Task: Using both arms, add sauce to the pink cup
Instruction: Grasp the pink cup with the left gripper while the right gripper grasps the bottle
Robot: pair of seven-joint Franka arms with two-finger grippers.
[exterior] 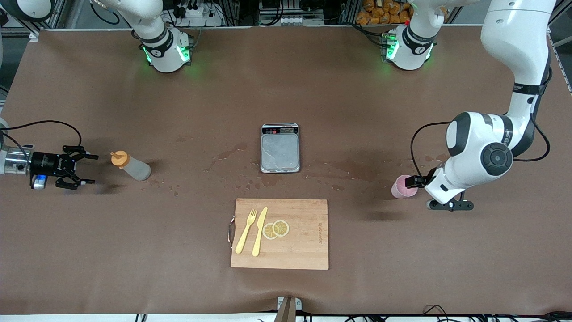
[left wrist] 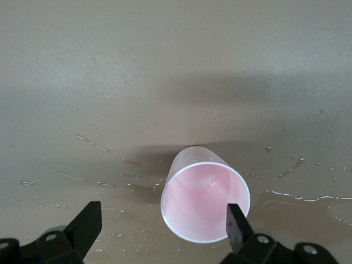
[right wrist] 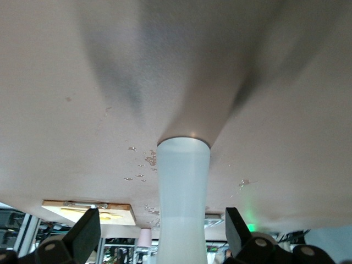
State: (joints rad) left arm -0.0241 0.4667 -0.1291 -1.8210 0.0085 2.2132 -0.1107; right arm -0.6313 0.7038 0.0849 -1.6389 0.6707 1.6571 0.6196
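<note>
I should lower my left gripper before I close it on the pink cup: my fingers are above the cup's rim [left wrist: 162,204], and one finger is over the cup's opening [left wrist: 199,199].
The sauce bottle [exterior: 132,166], translucent with an orange cap, stands on the brown table toward the right arm's end. My right gripper [exterior: 89,169] is open, low over the table just short of the bottle. In the right wrist view the bottle [right wrist: 183,192] lines up between the open fingers [right wrist: 85,231] of the right gripper [right wrist: 160,234]. The pink cup [exterior: 403,188] stands upright toward the left arm's end. My left gripper [exterior: 414,182] is open right beside it. In the left wrist view the cup [left wrist: 203,201] sits between the jaws, close against one finger [left wrist: 236,223] of the left gripper [left wrist: 162,223].
A small kitchen scale [exterior: 280,147] lies at the table's middle. Nearer the front camera is a wooden cutting board [exterior: 304,241] with a yellow fork [exterior: 246,230], knife [exterior: 260,230] and lemon slices [exterior: 276,229]. Wet spots mark the table near bottle and cup.
</note>
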